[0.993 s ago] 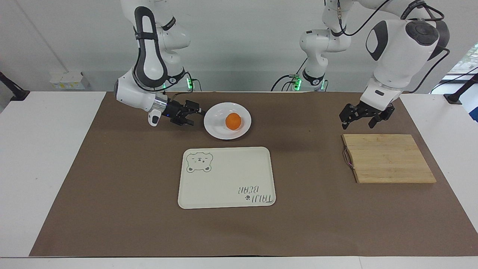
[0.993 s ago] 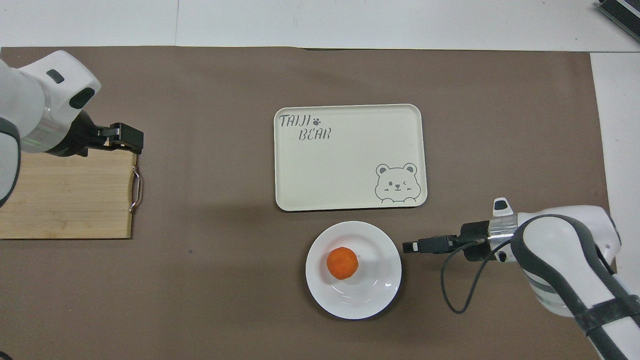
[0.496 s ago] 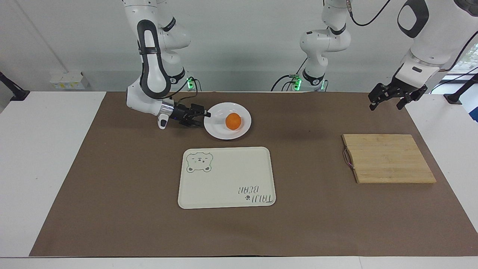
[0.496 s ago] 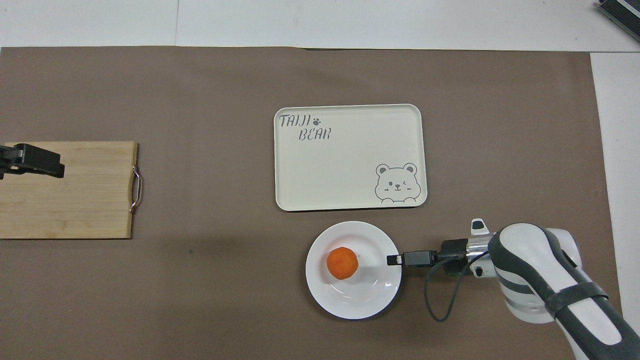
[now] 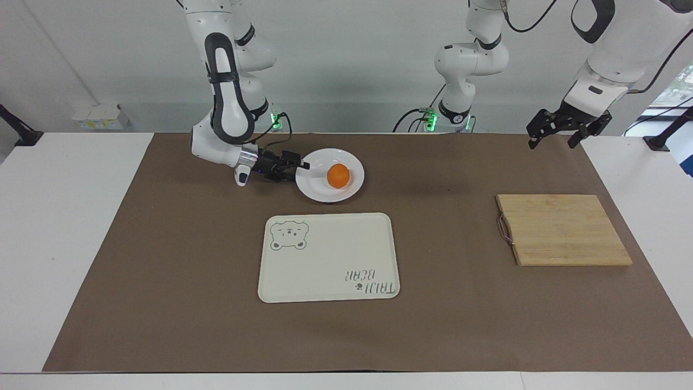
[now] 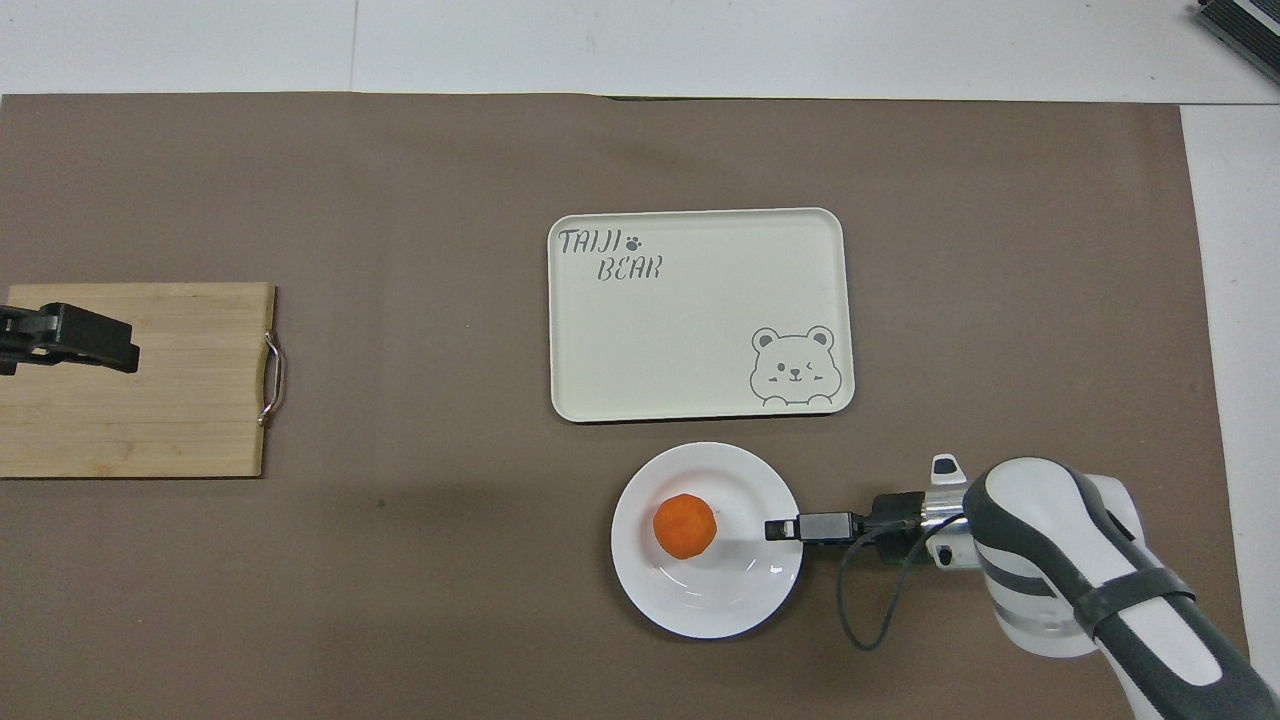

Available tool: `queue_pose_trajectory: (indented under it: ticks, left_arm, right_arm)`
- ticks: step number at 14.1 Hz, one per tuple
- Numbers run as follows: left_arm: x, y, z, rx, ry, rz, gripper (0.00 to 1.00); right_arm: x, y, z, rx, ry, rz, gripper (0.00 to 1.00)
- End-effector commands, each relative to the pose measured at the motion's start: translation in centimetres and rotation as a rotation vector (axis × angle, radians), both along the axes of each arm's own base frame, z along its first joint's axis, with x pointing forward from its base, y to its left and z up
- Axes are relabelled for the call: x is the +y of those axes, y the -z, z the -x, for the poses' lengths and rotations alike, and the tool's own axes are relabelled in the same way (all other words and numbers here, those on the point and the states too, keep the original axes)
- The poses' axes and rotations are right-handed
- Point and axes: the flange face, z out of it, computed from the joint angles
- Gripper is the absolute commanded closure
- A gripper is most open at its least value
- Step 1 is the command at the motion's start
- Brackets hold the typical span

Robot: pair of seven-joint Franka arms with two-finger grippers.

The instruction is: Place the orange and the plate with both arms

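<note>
My right gripper needs to close now and would hold the plate: its fingers reach fully across the white plate's rim [image 6: 785, 556], short of the orange.
The orange [image 5: 338, 176] lies in the white plate [image 5: 316, 189], on the mat close to the robots. It also shows in the overhead view [image 6: 685, 526], inside the plate [image 6: 700, 620]. My right gripper [image 5: 301, 168] lies level and low at the plate's rim on the right arm's side. It is open, with its upper finger over the rim, and it is apart from the orange. In the overhead view the right gripper [image 6: 778, 527] overlaps the rim. My left gripper [image 5: 553, 140] is open and empty, raised high at the left arm's end, and shows in the overhead view [image 6: 110, 345] too.
A cream tray with a bear drawing [image 5: 330, 260] lies just farther from the robots than the plate. A wooden cutting board [image 5: 563, 230] with a metal handle lies toward the left arm's end. A brown mat [image 5: 162, 271] covers the table.
My right gripper has slid toward the plate until its tip is over the rim. My left arm has risen further and drawn back toward its end of the table.
</note>
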Motion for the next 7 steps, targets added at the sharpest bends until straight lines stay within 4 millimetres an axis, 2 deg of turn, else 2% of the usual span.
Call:
queue_pose_trajectory:
  ticks: [1,2,3,4,5,6,7]
  left_arm:
    - [0.37,0.0,0.26,0.007,-0.017,0.002,0.0]
    - [0.62,0.0,0.26,0.007,-0.023,0.002,0.0]
    - [0.79,0.0,0.26,0.007,-0.025,0.002,0.0]
    - [0.95,0.0,0.25,0.007,-0.028,0.002,0.0]
    - [0.79,0.01,0.27,0.008,-0.025,0.002,0.0]
    - [0.71,0.0,0.26,0.007,-0.023,0.002,0.0]
    - [0.55,0.01,0.28,0.008,-0.02,0.002,0.0]
  right_arm:
    - [0.53,0.47,0.34,-0.017,0.012,-0.007,0.0]
    - [0.52,0.47,0.33,-0.031,0.004,-0.007,0.0]
    - [0.45,0.53,0.33,-0.037,0.002,-0.007,0.18]
    - [0.44,0.53,0.31,-0.036,0.005,-0.007,0.49]
    - [0.35,0.56,0.27,-0.037,0.008,0.0,0.71]
    - [0.35,0.57,0.25,-0.039,0.008,0.004,0.91]
    - [0.35,0.57,0.25,-0.036,0.01,0.004,1.0]
